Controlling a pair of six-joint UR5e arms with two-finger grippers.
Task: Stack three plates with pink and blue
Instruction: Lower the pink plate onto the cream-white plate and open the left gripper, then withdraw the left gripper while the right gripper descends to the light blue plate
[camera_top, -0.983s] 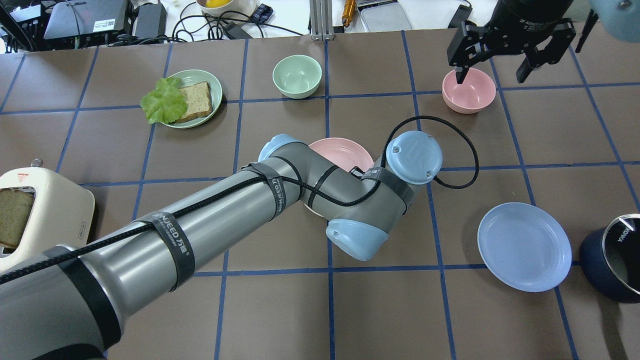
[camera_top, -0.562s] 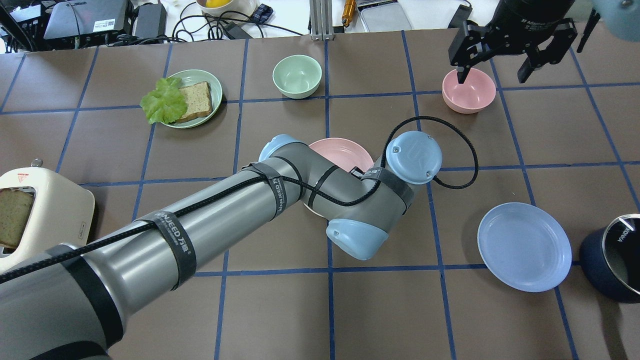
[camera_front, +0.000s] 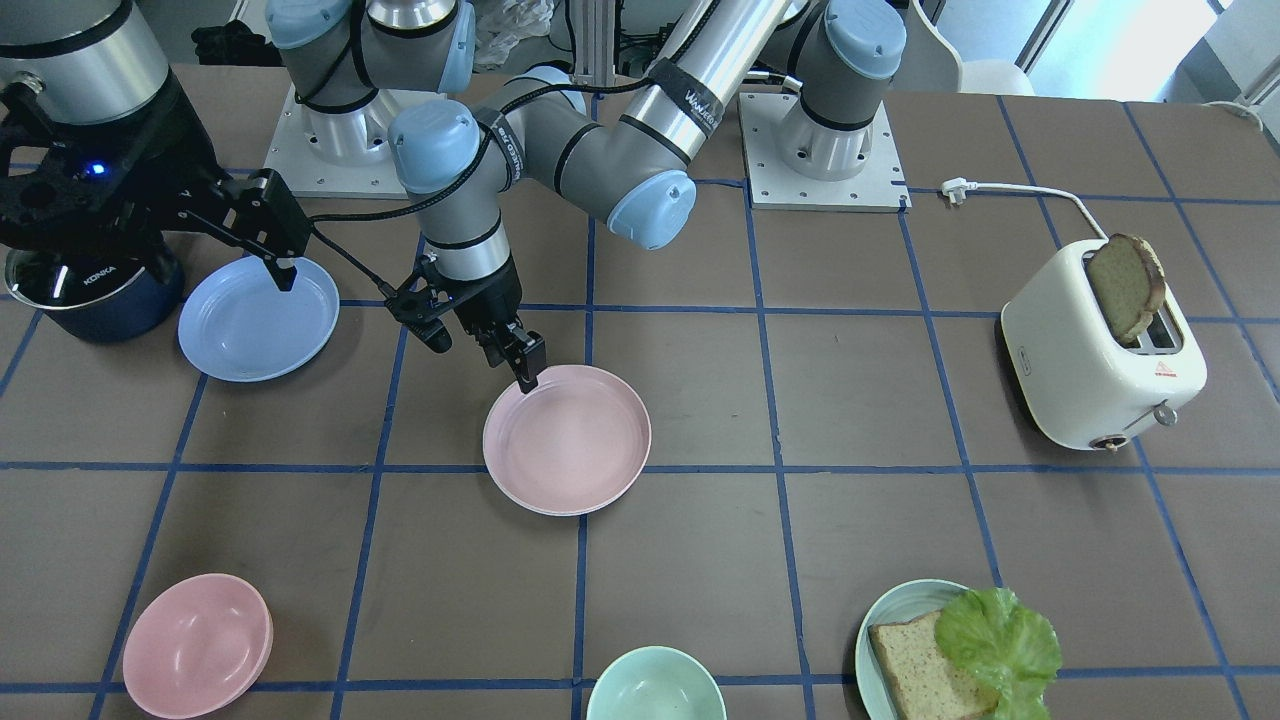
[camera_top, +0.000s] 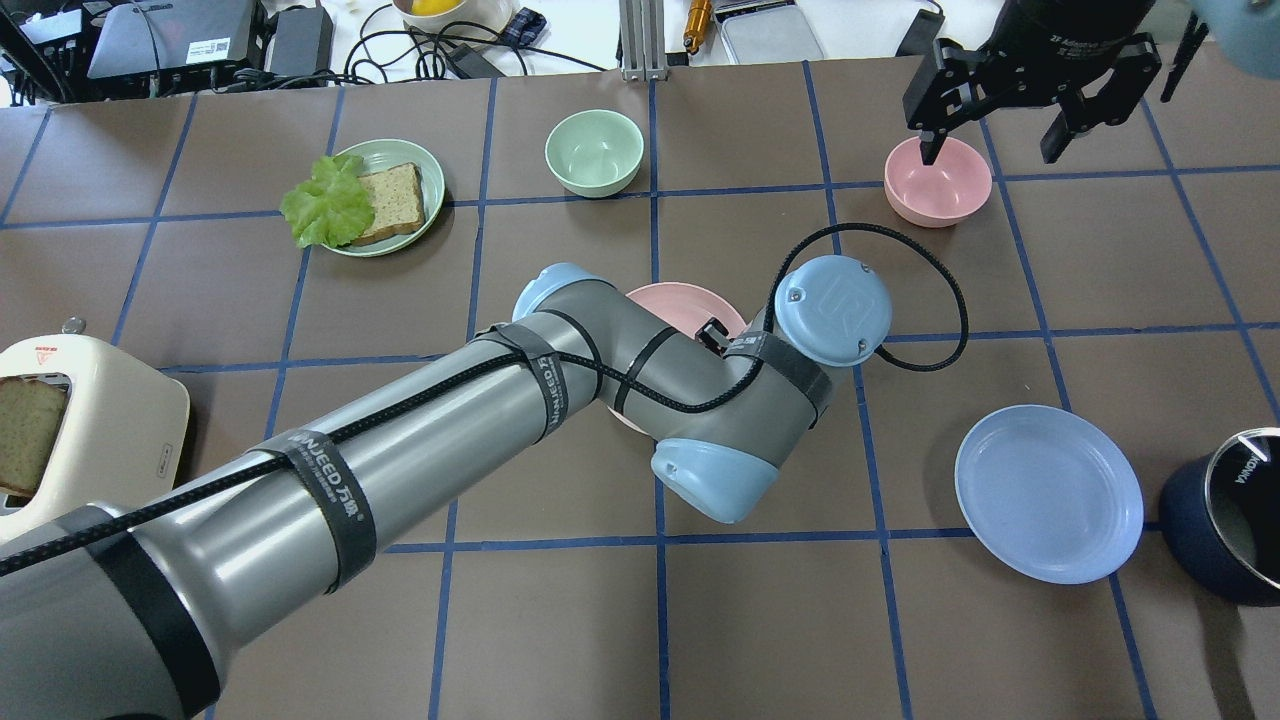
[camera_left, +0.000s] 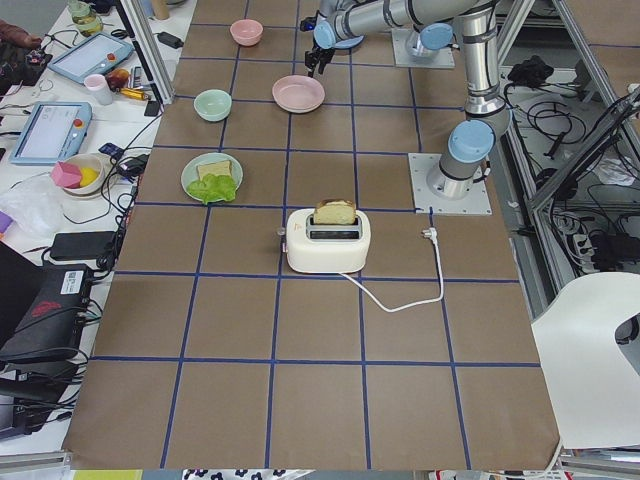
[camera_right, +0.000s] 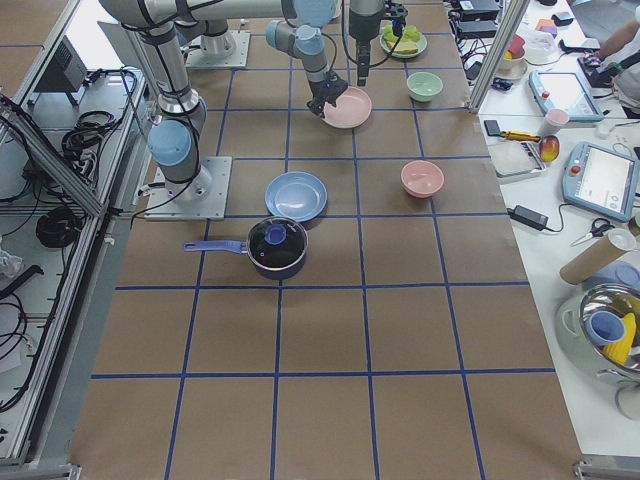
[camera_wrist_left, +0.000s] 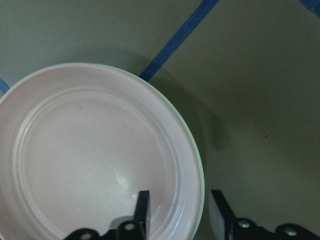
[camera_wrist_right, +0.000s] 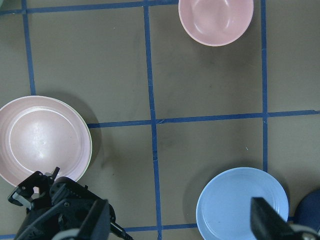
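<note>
Next, my right gripper will grab the light blue plate by its rim (camera_front: 258, 376) (camera_wrist_right: 242, 170) to stack the plates.
The pale pink plate (camera_front: 567, 440) lies mid-table; it also shows in the left wrist view (camera_wrist_left: 90, 160) and the overhead view (camera_top: 680, 305). A thin pale rim (camera_wrist_left: 200, 172) shows under its edge, apparently the cream-white plate. My left gripper (camera_front: 483, 360) is open and low. One finger stands inside the pink plate's rim and one outside, as the left wrist view (camera_wrist_left: 180, 212) shows. The light blue plate (camera_top: 1048, 493) lies on the robot's right (camera_front: 258, 318). My right gripper (camera_top: 992, 148) is open, empty and high above the table.
A pink bowl (camera_top: 937, 180) sits below the right gripper. A green bowl (camera_top: 594, 150) and a teal plate (camera_top: 432, 190) with bread and lettuce stand at the far side. A toaster (camera_front: 1100, 350) is at the robot's left, a dark pot (camera_top: 1225, 515) beside the blue plate.
My left wrist has risen slightly, and a finger now shows at the pink plate's rim. The right gripper has barely moved.
</note>
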